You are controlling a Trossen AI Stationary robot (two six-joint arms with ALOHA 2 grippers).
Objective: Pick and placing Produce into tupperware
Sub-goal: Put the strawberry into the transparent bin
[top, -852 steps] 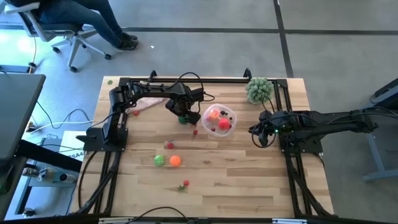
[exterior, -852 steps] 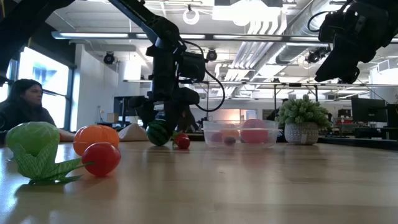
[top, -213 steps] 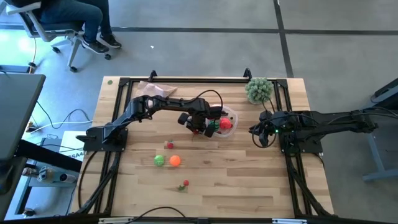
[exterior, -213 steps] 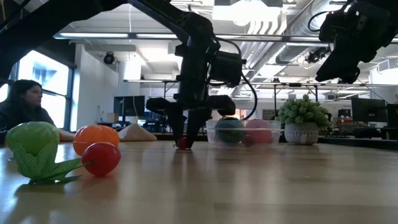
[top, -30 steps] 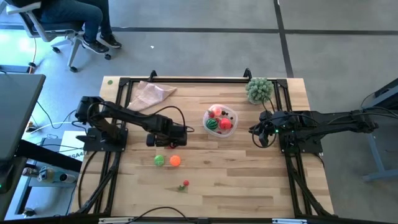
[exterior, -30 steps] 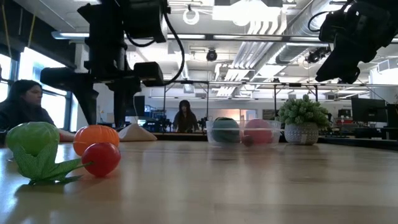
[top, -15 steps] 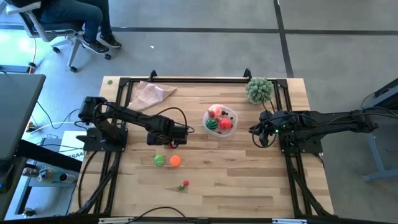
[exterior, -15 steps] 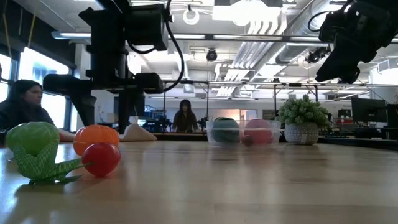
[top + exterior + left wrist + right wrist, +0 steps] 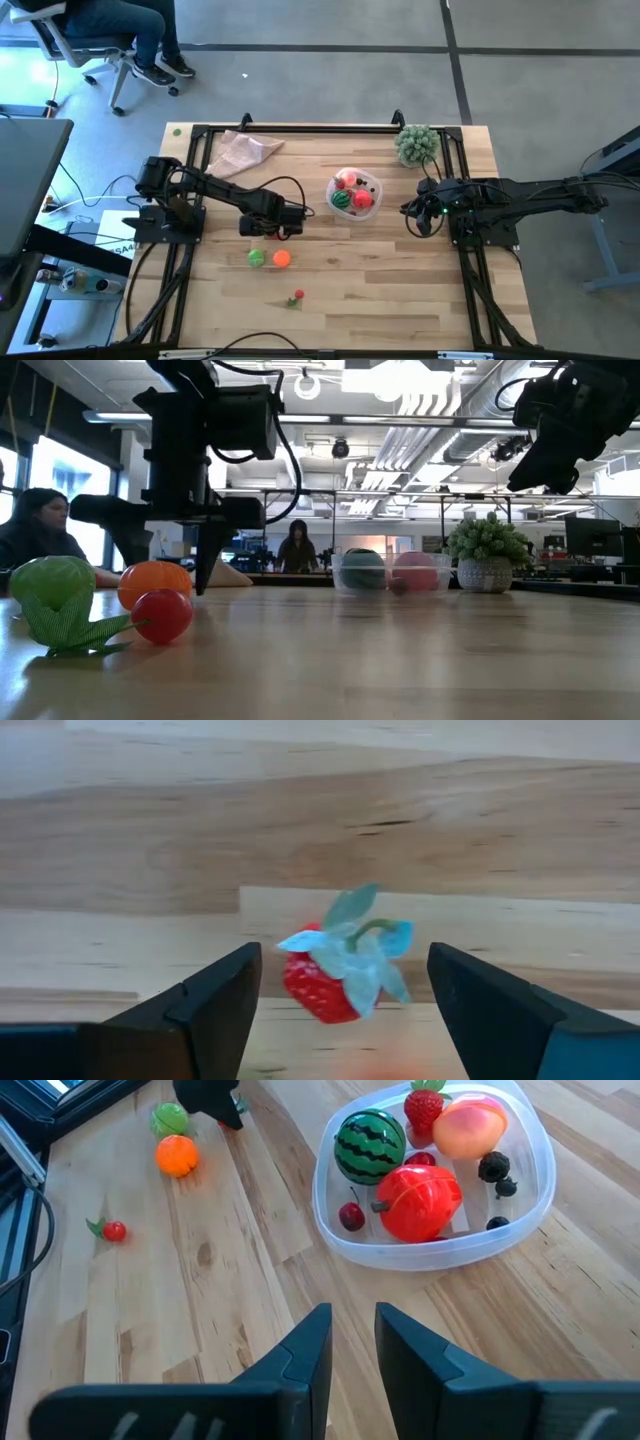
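Observation:
The strawberry has both fingers down past its leafy cap [image 9: 358, 958], at the depth of its red body, so my left gripper needs to close on it.
A red strawberry [image 9: 322, 988] with a green leafy cap lies on the wooden table. My left gripper [image 9: 345, 960] points down over it, open, one finger on each side and clear of it; in the high view this gripper [image 9: 272, 230] hides the strawberry. The clear tupperware [image 9: 372, 184] stands at the middle far part of the table. It holds a striped green ball [image 9: 369, 1143], a large red piece [image 9: 416, 1201], a peach and dark berries. A green ball [image 9: 257, 258], an orange ball [image 9: 281, 258] and a small red piece [image 9: 298, 296] lie loose. My right gripper [image 9: 412, 217] waits to the right of the tub, its fingers a narrow gap apart.
A beige cloth [image 9: 245, 152] lies at the far left and a bushy pale-green plant [image 9: 417, 145] stands at the far right corner. Black frame rails [image 9: 300, 130] run along the table's far, left and right sides. Bare wood spreads across the near half. People sit in the room beyond.
My left gripper has come down toward the table over the strawberry. Its fingers have moved slightly closer together. The loose balls and the tupperware have stayed where they were.

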